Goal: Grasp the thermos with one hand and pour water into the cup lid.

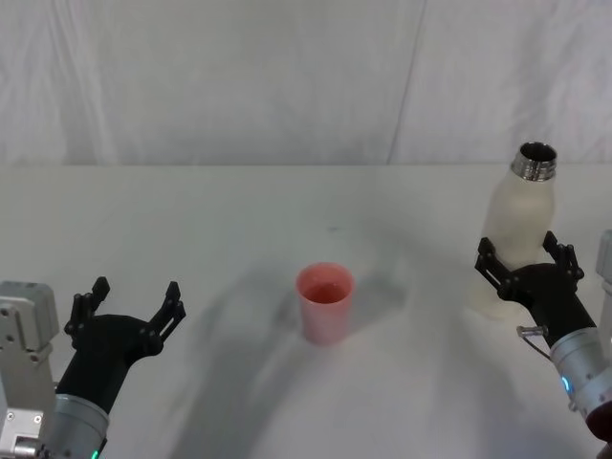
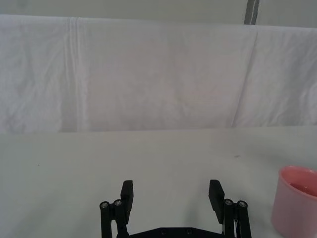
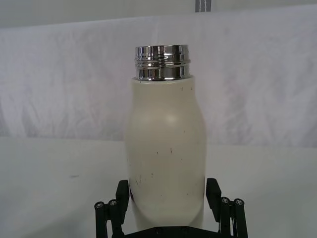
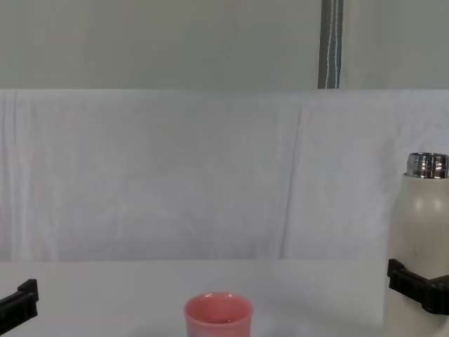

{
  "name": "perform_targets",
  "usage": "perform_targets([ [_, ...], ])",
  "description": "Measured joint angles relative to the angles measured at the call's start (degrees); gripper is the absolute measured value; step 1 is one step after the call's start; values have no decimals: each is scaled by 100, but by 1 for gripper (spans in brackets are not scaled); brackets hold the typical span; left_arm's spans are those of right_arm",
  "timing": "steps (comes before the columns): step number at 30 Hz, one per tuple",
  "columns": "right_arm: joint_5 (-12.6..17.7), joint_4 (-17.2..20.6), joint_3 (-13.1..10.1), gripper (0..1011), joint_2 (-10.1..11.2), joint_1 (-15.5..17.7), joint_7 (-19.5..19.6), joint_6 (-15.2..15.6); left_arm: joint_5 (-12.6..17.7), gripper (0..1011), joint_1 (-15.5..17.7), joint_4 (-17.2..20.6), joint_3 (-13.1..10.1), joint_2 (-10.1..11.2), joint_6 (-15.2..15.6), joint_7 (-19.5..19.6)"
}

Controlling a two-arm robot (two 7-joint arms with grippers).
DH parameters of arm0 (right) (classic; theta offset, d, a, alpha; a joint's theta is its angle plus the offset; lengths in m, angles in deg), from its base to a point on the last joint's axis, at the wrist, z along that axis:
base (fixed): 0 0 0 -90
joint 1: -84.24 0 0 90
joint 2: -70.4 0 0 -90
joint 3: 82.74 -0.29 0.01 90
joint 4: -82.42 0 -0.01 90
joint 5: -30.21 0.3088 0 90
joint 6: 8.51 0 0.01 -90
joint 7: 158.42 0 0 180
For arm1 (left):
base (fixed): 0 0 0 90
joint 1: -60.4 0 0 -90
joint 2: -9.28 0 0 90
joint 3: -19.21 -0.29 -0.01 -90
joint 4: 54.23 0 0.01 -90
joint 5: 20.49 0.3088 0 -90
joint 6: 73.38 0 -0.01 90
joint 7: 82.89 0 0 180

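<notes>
I will grab the thermos by its lower body [image 4: 408, 309] with my right gripper next. That keeps its steel neck [image 4: 427, 166] free to pour into the cup lid.
The cream-white thermos [image 1: 517, 225] stands upright at the table's right side, its steel neck uncapped. My right gripper [image 1: 525, 252] is open, one finger on each side of the thermos's lower body, as the right wrist view shows: thermos [image 3: 166, 148], right gripper [image 3: 168, 192]. The pink cup stands upright at the table's middle, well left of the thermos. My left gripper [image 1: 129, 306] hovers open and empty near the front left, and the cup lies off to its side. In the chest view the thermos [image 4: 421, 239] rises far above the cup.
The white table [image 1: 239, 220] runs back to a white cloth backdrop [image 1: 287, 76]. A grey pole [image 4: 330, 42] stands behind the backdrop. Bare tabletop lies between the cup and the thermos.
</notes>
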Motion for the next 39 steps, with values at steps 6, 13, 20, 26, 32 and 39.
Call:
perform_targets([
  [6, -6, -145, 24, 1002, 10, -130, -28, 1, 0, 1001, 0, 0, 0, 0, 0, 0],
  [13, -15, -270, 39, 1002, 26, -245, -47, 0, 0, 1001, 0, 0, -1, 0, 0, 0],
  [20, -23, -293, 43, 1002, 32, -266, -50, -4, 0, 1001, 0, 0, 0, 0, 0, 0],
  [26, -25, -292, 42, 1002, 31, -262, -50, -4, 0, 1001, 0, 0, 0, 0, 0, 0],
  [32, -25, -290, 42, 985, 30, -260, -50, -3, 0, 1001, 0, 0, -1, 0, 0, 0],
  [39, -25, -287, 42, 949, 30, -256, -51, -1, 0, 1001, 0, 0, 0, 0, 0, 0],
])
